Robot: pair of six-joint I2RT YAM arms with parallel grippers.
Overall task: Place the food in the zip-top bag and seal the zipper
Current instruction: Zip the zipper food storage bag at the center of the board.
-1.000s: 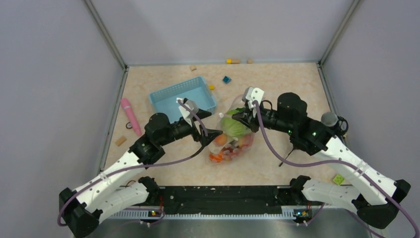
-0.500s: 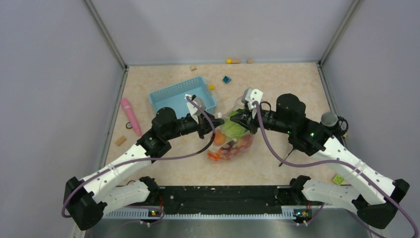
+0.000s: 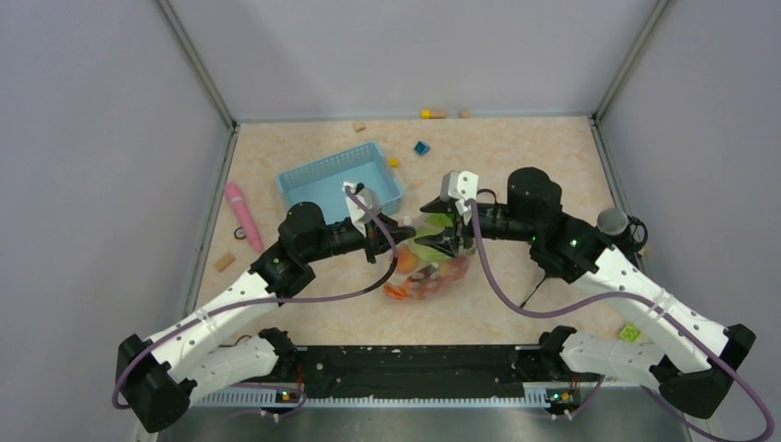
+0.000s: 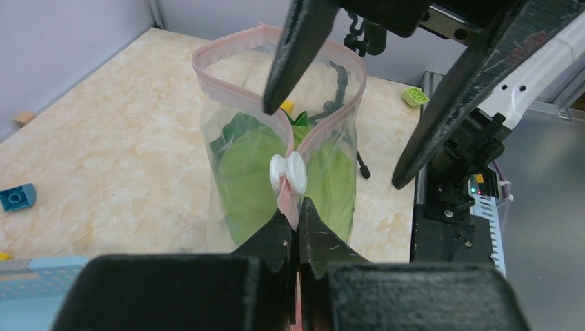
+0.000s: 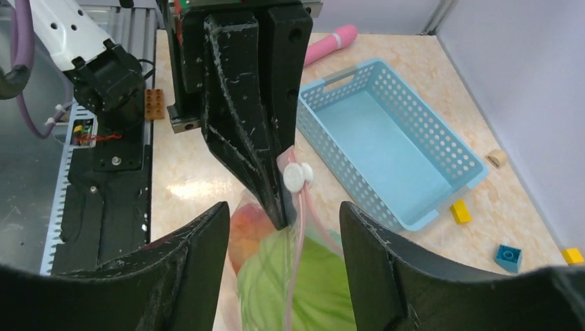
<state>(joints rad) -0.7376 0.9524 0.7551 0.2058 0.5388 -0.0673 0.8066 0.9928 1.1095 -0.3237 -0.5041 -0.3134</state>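
My right gripper is to grab the white slider across its two sides next. Then I will pull the slider along the pink zipper to seal the bag.
The zip-top bag hangs upright at mid-table, and its pink zipper gapes in a loop at the far side. Inside lie a green leafy vegetable and orange and red fruits. My left gripper is shut on the zipper strip just below the white slider. My right gripper is open, one finger on each side of the bag's mouth, touching nothing. In the top view the left gripper and right gripper meet over the bag.
A light blue basket stands behind the left gripper. A pink stick toy lies by the left wall. Small blocks are scattered around: blue, yellow, green and wooden.
My left gripper moved right to the bag's mouth and shut on the zipper strip. My right gripper let go of the bag and opened.
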